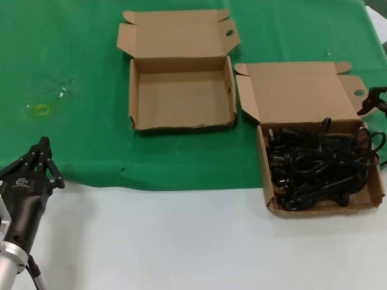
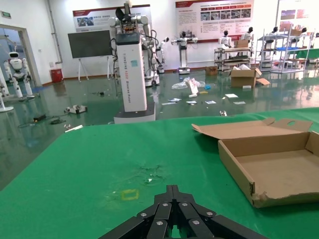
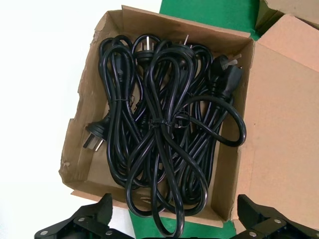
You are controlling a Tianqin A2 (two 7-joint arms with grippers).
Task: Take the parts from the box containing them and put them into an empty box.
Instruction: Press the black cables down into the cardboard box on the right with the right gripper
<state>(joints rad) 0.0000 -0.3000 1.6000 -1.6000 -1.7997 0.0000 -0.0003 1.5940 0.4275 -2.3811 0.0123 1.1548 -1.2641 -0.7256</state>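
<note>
One loop of the top cord bundle hangs over the side of the box containing the cords while the rest lies tangled (image 3: 164, 104), so my right gripper will grab that overhanging loop next.
Black power cords (image 1: 320, 166) lie coiled in loose bundles inside the box containing them (image 1: 264, 169), at the right on the green cloth. The right wrist view looks down on the cords (image 3: 164, 124) in that box (image 3: 79, 134); one loop hangs over its wall. My right gripper (image 3: 177, 219) hovers open at that wall, with nothing between its fingers. In the head view the right gripper (image 1: 370, 101) shows only at the right edge. The empty box (image 1: 181, 99) sits left of it, lid folded back. My left gripper (image 1: 45, 160) rests shut at the front left, the empty box (image 2: 279, 172) ahead of it.
A green cloth (image 1: 78, 60) covers the far half of the table, and the near half is white (image 1: 181, 241). A small yellow mark (image 1: 42, 109) shows on the cloth at the left. The cord box's lid (image 1: 299, 90) lies open toward the back.
</note>
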